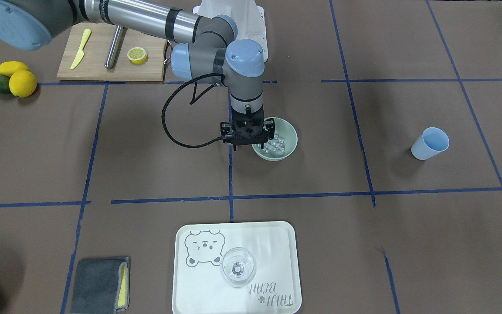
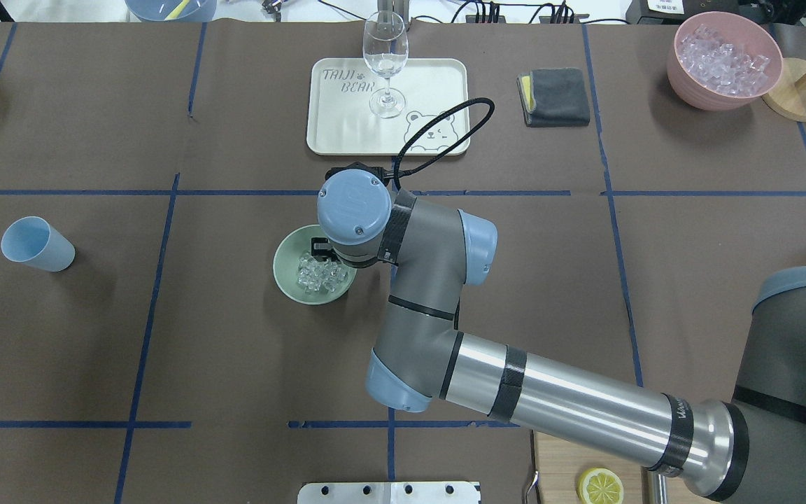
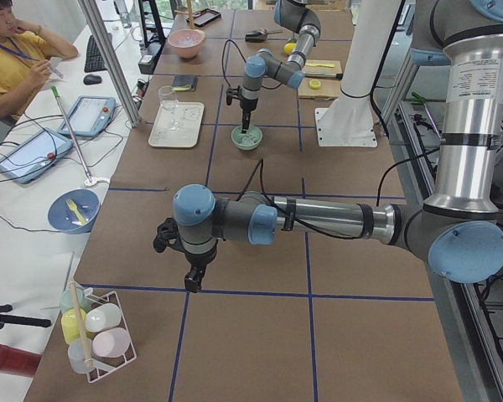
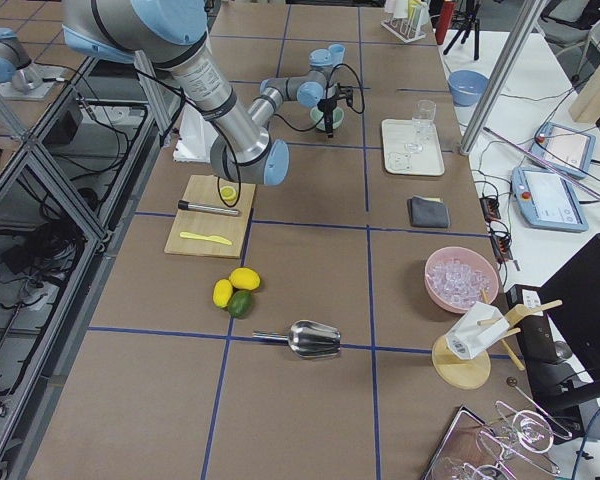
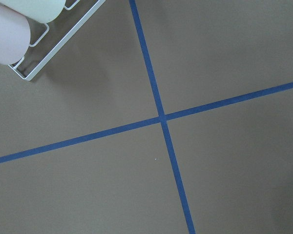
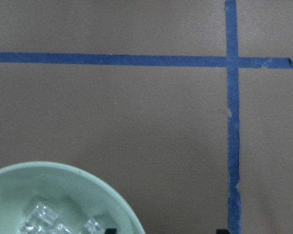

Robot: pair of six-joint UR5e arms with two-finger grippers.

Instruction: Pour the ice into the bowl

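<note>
The bowl is much wider than my open fingers, so next my right gripper needs to grab the bowl by its thin rim [image 6: 134, 219].
The pale green bowl [image 1: 293, 133] stands mid-table with a heap of clear ice [image 1: 277, 143] inside it. From overhead the ice [image 2: 319, 274] lies in the bowl [image 2: 284, 269] beside my right wrist. My right gripper [image 1: 248, 147] points down at the bowl's rim and is open. In the right wrist view its two black tips sit wide apart at the bottom edge, one just inside the bowl [image 6: 63, 170] near the ice [image 6: 39, 217], the other over the table. My left gripper [image 3: 193, 280] hangs over bare table far from the bowl; whether it is open or shut, I cannot tell.
A light blue cup [image 1: 429, 143] stands off to one side. A white tray [image 1: 277, 235] carries a clear glass [image 1: 238, 267]. A pink tub [image 2: 723, 59] of ice, a grey cloth [image 2: 555, 96], a cutting board [image 1: 111, 54] and a metal scoop [image 4: 315, 338] are farther off.
</note>
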